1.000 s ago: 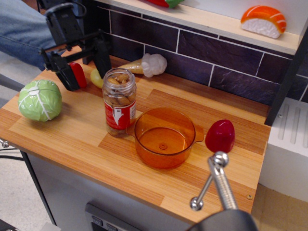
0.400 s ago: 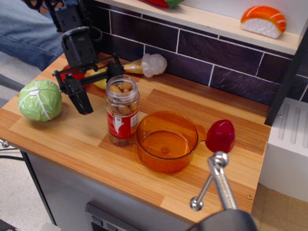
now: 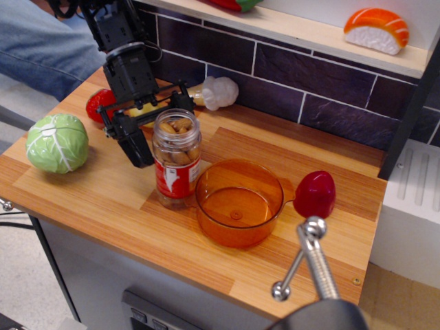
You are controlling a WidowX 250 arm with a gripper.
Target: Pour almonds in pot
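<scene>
The gripper picks up the jar by its body point(image 3: 177, 163) next, leaving the clear plastic jar's opening point(image 3: 177, 124) free to pour almonds into the pot.
The almonds point(image 3: 176, 128) fill a clear jar point(image 3: 176, 165) with a red-and-white label and no lid, standing upright on the wooden counter. The translucent orange pot point(image 3: 238, 203) stands right next to it on the right and looks empty. My black gripper point(image 3: 161, 122) is open at the jar's upper part. Its left finger point(image 3: 137, 146) hangs just left of the jar, and the other finger is behind the jar's rim. The jaws are not closed on the jar.
A green cabbage toy point(image 3: 57, 142) lies at the left. A red strawberry toy point(image 3: 98, 104) and a white-topped cone toy point(image 3: 214, 92) lie at the back. A red egg-shaped toy point(image 3: 315, 194) stands right of the pot. A metal rod point(image 3: 311, 260) juts up in front.
My gripper has moved right and forward from near the strawberry toy to the jar, still open. The jar and pot stay upright but have shifted slightly right and forward.
</scene>
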